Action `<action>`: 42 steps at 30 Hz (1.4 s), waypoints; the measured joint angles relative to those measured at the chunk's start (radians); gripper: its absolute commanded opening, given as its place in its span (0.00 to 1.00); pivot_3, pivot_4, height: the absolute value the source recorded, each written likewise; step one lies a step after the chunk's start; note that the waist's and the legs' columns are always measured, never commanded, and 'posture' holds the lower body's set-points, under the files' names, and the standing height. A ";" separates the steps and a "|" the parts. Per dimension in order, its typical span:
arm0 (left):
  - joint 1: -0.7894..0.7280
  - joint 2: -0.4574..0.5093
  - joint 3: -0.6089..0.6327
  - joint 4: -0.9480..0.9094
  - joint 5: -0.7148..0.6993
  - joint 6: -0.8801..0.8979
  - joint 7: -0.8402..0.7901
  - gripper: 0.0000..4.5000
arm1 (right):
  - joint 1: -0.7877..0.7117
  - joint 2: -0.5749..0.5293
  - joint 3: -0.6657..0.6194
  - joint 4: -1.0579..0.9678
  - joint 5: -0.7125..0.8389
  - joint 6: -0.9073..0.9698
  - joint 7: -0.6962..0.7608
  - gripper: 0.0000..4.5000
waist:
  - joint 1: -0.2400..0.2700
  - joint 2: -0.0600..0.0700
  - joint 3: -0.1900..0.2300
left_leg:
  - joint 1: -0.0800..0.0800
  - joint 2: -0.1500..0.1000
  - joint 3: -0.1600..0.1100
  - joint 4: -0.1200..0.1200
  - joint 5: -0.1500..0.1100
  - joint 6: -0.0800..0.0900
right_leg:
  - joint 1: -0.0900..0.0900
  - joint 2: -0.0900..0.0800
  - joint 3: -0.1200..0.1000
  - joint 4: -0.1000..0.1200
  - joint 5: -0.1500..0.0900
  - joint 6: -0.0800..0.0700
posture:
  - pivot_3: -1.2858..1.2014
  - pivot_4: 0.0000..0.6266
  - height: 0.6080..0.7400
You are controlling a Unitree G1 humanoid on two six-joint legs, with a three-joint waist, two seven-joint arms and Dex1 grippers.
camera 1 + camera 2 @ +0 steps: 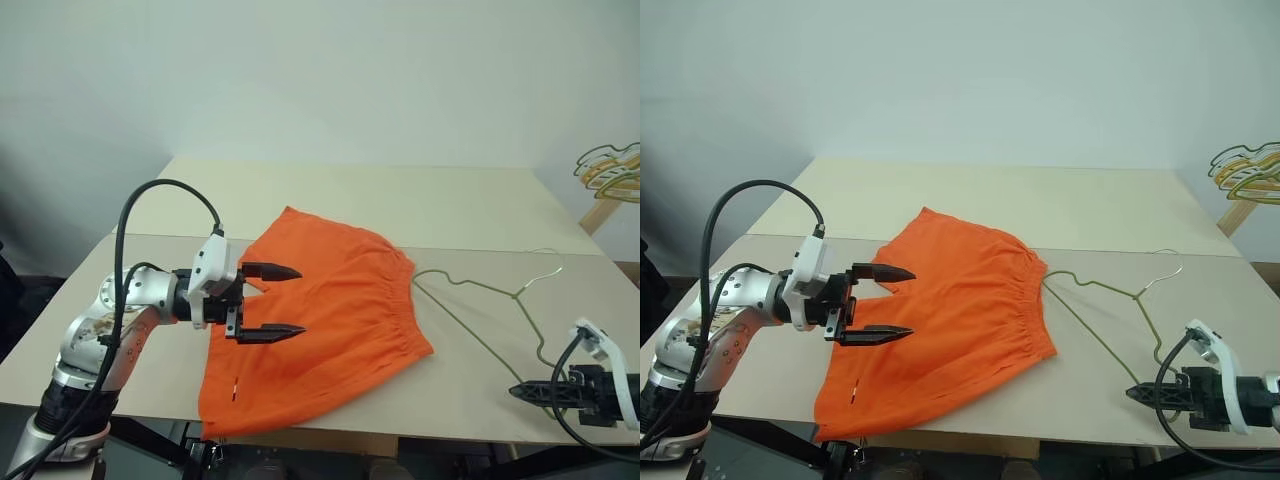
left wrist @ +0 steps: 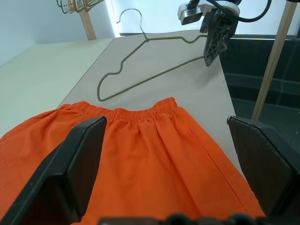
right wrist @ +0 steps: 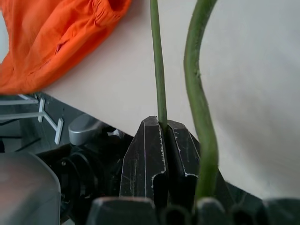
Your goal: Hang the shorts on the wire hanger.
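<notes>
To hang the shorts, my left gripper next needs to grab the gathered waistband (image 1: 396, 254), since its puckered folds stand up while the legs lie flat.
Bright orange shorts (image 1: 330, 310) lie flat on the table, their gathered waistband toward the right. My left gripper (image 1: 300, 300) hovers open over the shorts' left part, fingers pointing right with nothing between them. The thin grey-olive wire hanger (image 1: 480, 287) lies on the table just right of the waistband, its hook at the far right. Near the table's front right edge, my right gripper (image 1: 515, 391) is shut on the hanger's lower wire (image 3: 158, 70). The left wrist view shows the waistband (image 2: 140, 112), the hanger (image 2: 150, 79) beyond it and the right gripper (image 2: 209, 63) at the wire.
A bunch of gold and green hangers (image 1: 610, 175) hangs on a wooden rail beyond the table's right side. The beige table (image 1: 400, 200) stretches bare behind the shorts. Its front edge runs beneath the shorts' overhanging front left corner and just below the right gripper.
</notes>
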 measured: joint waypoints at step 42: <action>0.010 0.015 0.002 -0.017 0.002 -0.003 0.005 0.99 | -0.133 0.027 0.213 0.066 -0.010 -0.027 0.040 0.00 | 0.014 -0.004 0.003 | -0.002 0.000 0.000 -0.001 0.000 0.000 | -0.001 -0.001 -0.001 -0.002 0.000 0.001 | 0.53 0.00 1.00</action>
